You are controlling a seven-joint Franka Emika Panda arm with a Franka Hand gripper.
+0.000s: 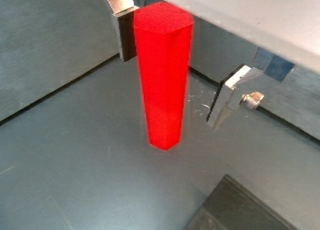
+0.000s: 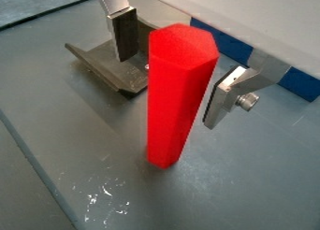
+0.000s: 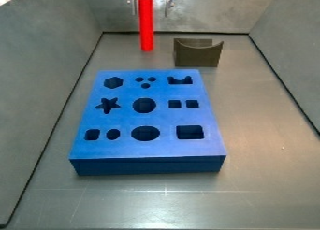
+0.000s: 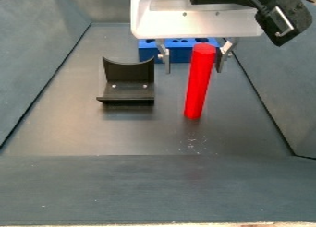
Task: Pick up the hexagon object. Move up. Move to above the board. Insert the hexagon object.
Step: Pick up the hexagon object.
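Note:
My gripper is to grab the hexagon object next by its upper part [image 3: 146, 5] [image 1: 164, 33], so that the object's lower end stays free to enter the board's hole.
The hexagon object [image 1: 164, 79] is a tall bright red rod that stands upright on the grey floor; it shows in both wrist views [image 2: 179, 93] and in both side views [image 3: 146, 23] [image 4: 198, 78]. My gripper [image 1: 175, 65] [image 2: 175, 70] is open and straddles the rod's upper part, with one silver finger [image 1: 125, 33] on one side and the other finger [image 1: 229, 95] on the opposite side, a gap showing at each. In a side view the gripper [image 4: 195, 53] hangs over the rod. The blue board [image 3: 150, 112] with shaped holes lies flat, apart from the rod.
The dark fixture [image 3: 196, 52] [image 4: 127, 81] stands on the floor beside the rod, also seen in a wrist view [image 2: 107, 70]. Grey tray walls [image 3: 63, 93] slope up on both sides. A blue edge of the board [image 2: 294, 79] shows behind the gripper.

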